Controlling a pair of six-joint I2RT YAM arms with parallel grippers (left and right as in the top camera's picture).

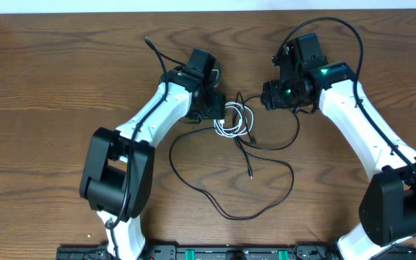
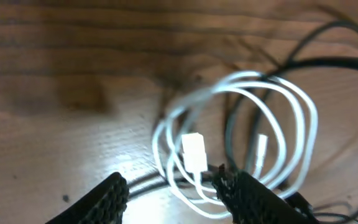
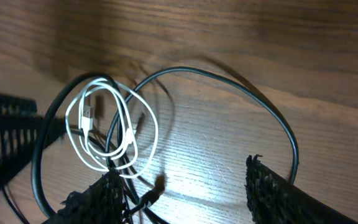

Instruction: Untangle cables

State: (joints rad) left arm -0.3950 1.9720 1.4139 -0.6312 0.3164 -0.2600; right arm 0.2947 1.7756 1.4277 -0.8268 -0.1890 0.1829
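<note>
My left gripper should first lower toward the white cable's coil and then close on a strand of it. The coil is below and beyond my fingers, so they would miss it if I closed now.
The white cable (image 1: 231, 120) lies in small loops on the table between my two grippers, tangled with the long black cable (image 1: 292, 177), which runs out in wide loops toward the near side. My left gripper (image 1: 217, 108) is at the coil's left edge. In the left wrist view it (image 2: 176, 186) stands open, with the white cable (image 2: 297, 124) and its plug (image 2: 194, 151) just ahead, some strands beside the right finger (image 2: 247, 193). My right gripper (image 3: 185, 180) is open over the cables. The white coil (image 3: 104, 130) lies by its left finger (image 3: 98, 193), with a black plug end (image 3: 157, 193) between the fingers.
The table (image 1: 49, 87) is brown wood. Thick black cords (image 1: 352, 36) run along both arms. The black cable's other plug end (image 1: 250, 173) lies inside its big loop. A dark rail (image 1: 193, 253) lines the near edge.
</note>
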